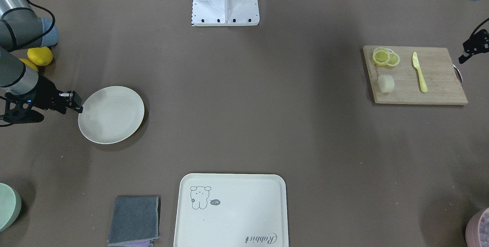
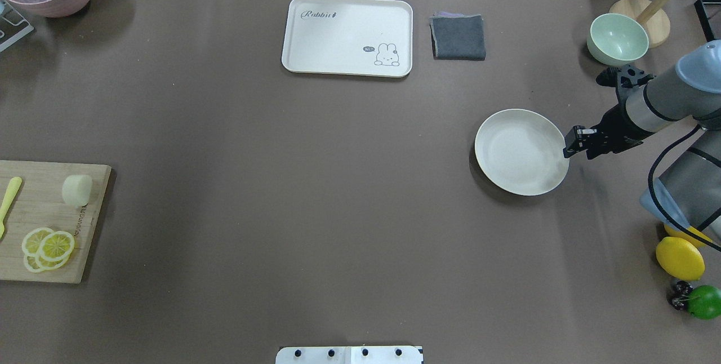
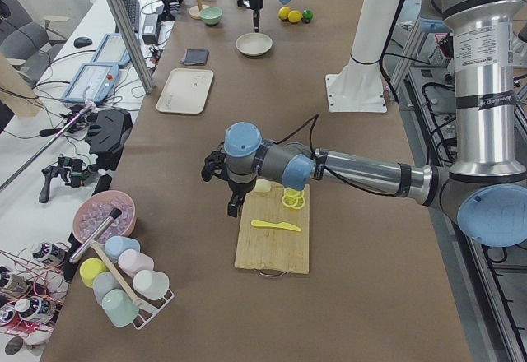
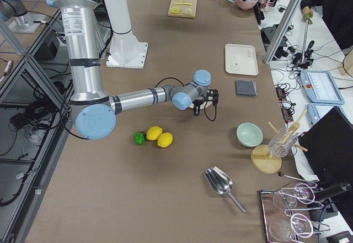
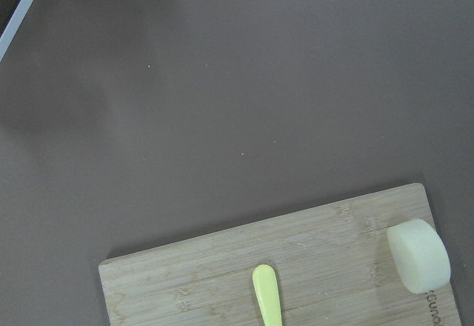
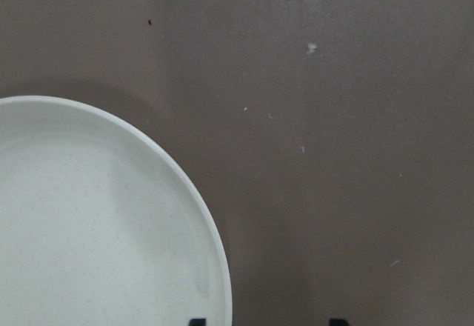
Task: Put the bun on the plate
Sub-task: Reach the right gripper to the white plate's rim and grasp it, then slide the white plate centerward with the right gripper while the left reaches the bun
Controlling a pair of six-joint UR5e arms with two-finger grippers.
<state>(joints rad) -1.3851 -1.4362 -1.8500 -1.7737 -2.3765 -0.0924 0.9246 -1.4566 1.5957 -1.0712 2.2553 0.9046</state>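
The round cream plate needs to come within reach for the bun (image 1: 386, 83), so my right gripper should grab the plate by its rim (image 1: 81, 111) next.
The bun (image 1: 386, 83) is a pale cream stub lying on a wooden cutting board (image 1: 435, 90), next to lemon slices (image 1: 386, 57); the left wrist view shows the bun (image 5: 418, 255) at lower right. My left gripper (image 1: 463, 59) hovers just off the board's outer edge, and its jaws are too unclear to judge. Far across the table lies the round cream plate (image 2: 521, 151), with nothing on it. My right gripper (image 2: 568, 150) is low at its rim and open. In the right wrist view, one of its fingertips (image 6: 196, 321) is over the plate (image 6: 96, 230) and the other is beside it.
A yellow plastic knife (image 1: 419, 72) lies on the board. A cream tray (image 2: 347, 35) and a folded grey cloth (image 2: 458, 36) sit at the far edge, with a green bowl (image 2: 617, 38) near the right arm. Lemons (image 2: 679, 257) and a green fruit (image 2: 705, 301) lie by its base.
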